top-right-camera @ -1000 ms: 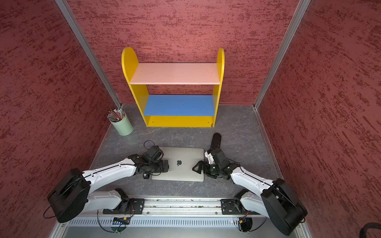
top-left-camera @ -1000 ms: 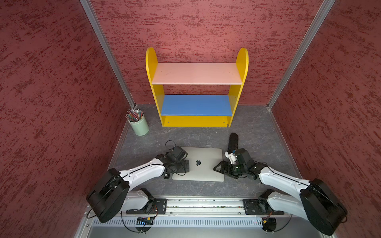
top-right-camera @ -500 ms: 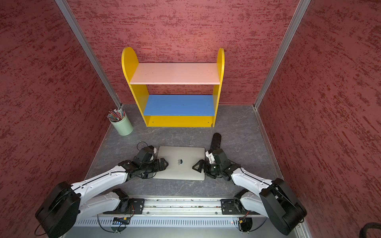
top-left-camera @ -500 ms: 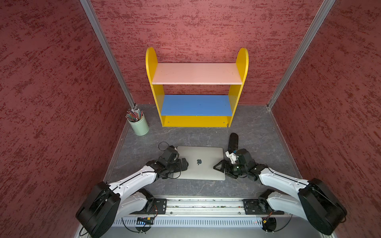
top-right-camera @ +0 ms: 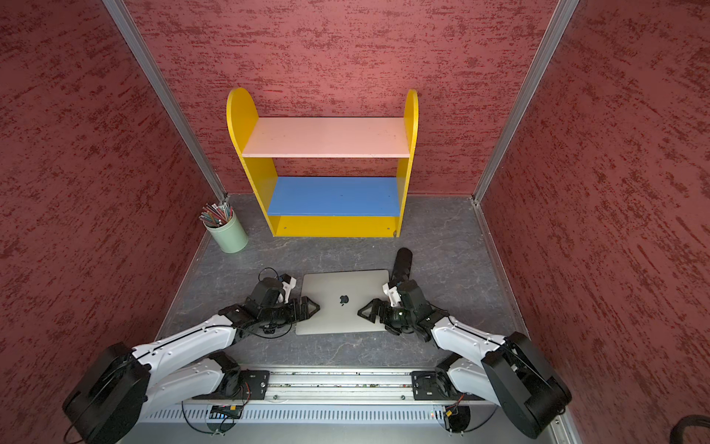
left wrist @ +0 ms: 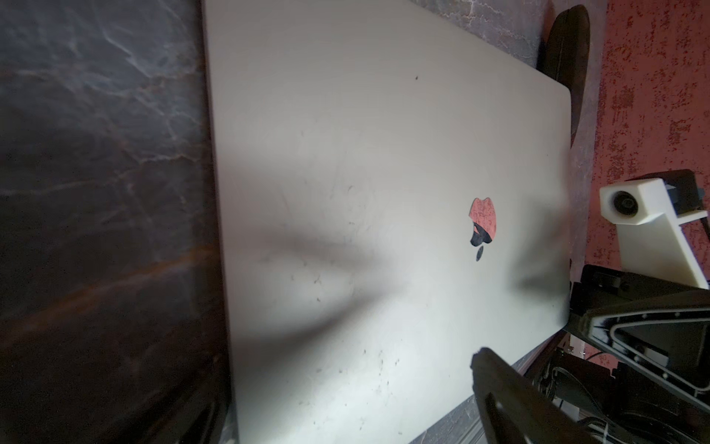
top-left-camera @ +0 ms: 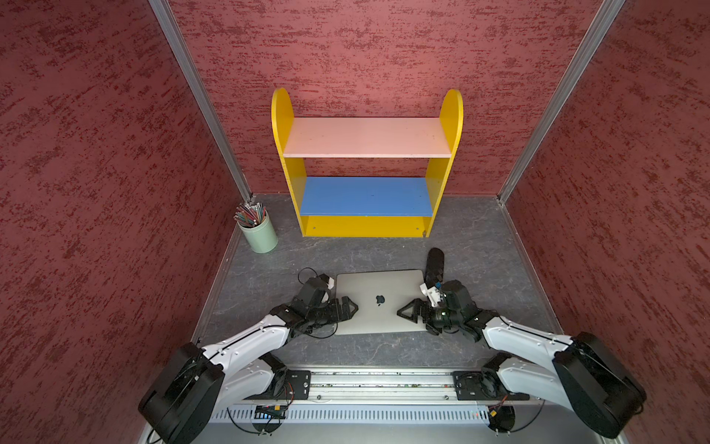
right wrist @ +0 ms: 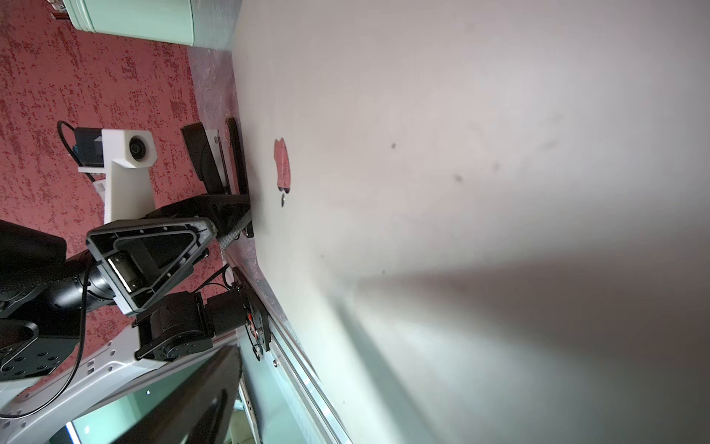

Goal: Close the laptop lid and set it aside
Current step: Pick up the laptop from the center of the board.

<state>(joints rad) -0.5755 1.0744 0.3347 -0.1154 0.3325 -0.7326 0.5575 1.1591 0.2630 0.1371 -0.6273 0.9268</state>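
Observation:
The closed laptop needs to be set aside level. My right gripper should next grab the laptop's side edge (top-left-camera: 424, 301) opposite my left gripper, leaving the laptop's far edge free.
The laptop (top-left-camera: 380, 303) (top-right-camera: 342, 307) lies flat on the grey table with the laptop lid (left wrist: 365, 173) (right wrist: 461, 153) shut, silver side and apple logo up. My left gripper (top-left-camera: 347, 307) (top-right-camera: 309, 307) is open at the laptop's left edge, its tips reaching just over the lid. In the left wrist view, the lid fills the space between the left gripper's (left wrist: 345, 384) fingers. My right gripper (top-left-camera: 407, 310) (top-right-camera: 367, 312) is open at the right edge, also overlapping the lid. The right wrist view shows only one dark finger (right wrist: 207, 388). Neither gripper holds anything.
A slim black bar (top-left-camera: 434, 265) (top-right-camera: 401, 263) lies at the laptop's far right corner, beside my right wrist. A yellow shelf unit (top-left-camera: 367, 226) (top-right-camera: 334, 226) stands against the back wall. A green pencil cup (top-left-camera: 259, 234) (top-right-camera: 228, 236) sits back left. A metal rail (top-left-camera: 380, 384) runs along the front.
The shut laptop has slid a little to the right, and my left gripper has followed its left edge. The right gripper has barely moved.

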